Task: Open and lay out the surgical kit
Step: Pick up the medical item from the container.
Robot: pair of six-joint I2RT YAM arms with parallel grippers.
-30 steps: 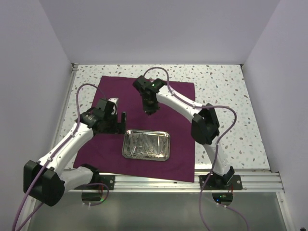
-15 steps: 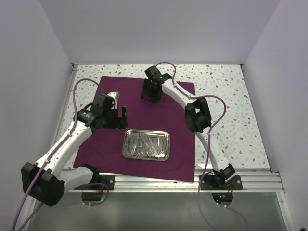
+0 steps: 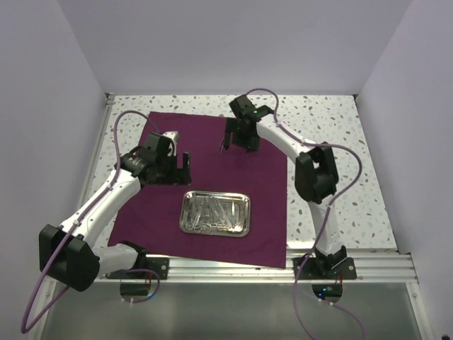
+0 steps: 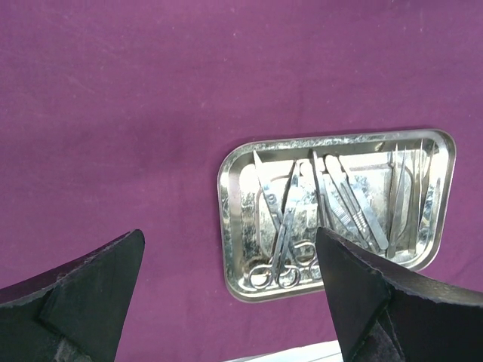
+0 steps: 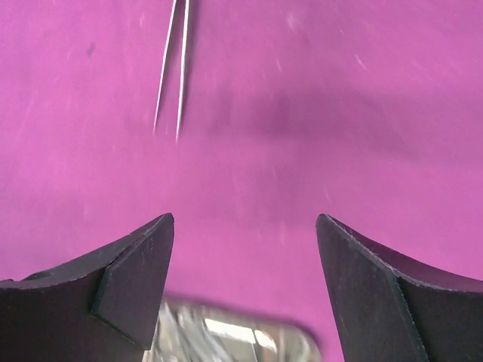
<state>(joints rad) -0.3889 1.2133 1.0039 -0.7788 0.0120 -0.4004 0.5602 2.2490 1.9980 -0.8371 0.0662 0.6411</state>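
Observation:
I will grab a thin silver instrument in the tray by its middle with my right gripper, leaving both ends free, and lay it flat beside the tweezers (image 5: 172, 68).
The surgical kit's purple cloth (image 3: 163, 138) lies spread flat on the table. On its near middle sits the steel tray (image 3: 186, 212), holding ring-handled scissors (image 4: 290, 226) and several other thin silver instruments. Silver tweezers (image 5: 172, 68) lie alone on the cloth at the back, just left of my right gripper (image 3: 239, 142). That gripper (image 5: 244, 219) hovers open above bare cloth with nothing between its fingers. My left gripper (image 3: 178, 168) stands wide open over the cloth just behind the tray's left end, and its view (image 4: 230, 232) looks down on the tray (image 4: 226, 181).
The speckled tabletop (image 3: 333, 142) shows bare to the right of the cloth and in a strip along the back. White walls close in the left, back and right sides. A metal rail (image 3: 233, 268) runs along the near edge.
My right gripper has gone from shut to open and shifted right and toward the back; the tweezers now lie free on the cloth. The left arm moved slightly back.

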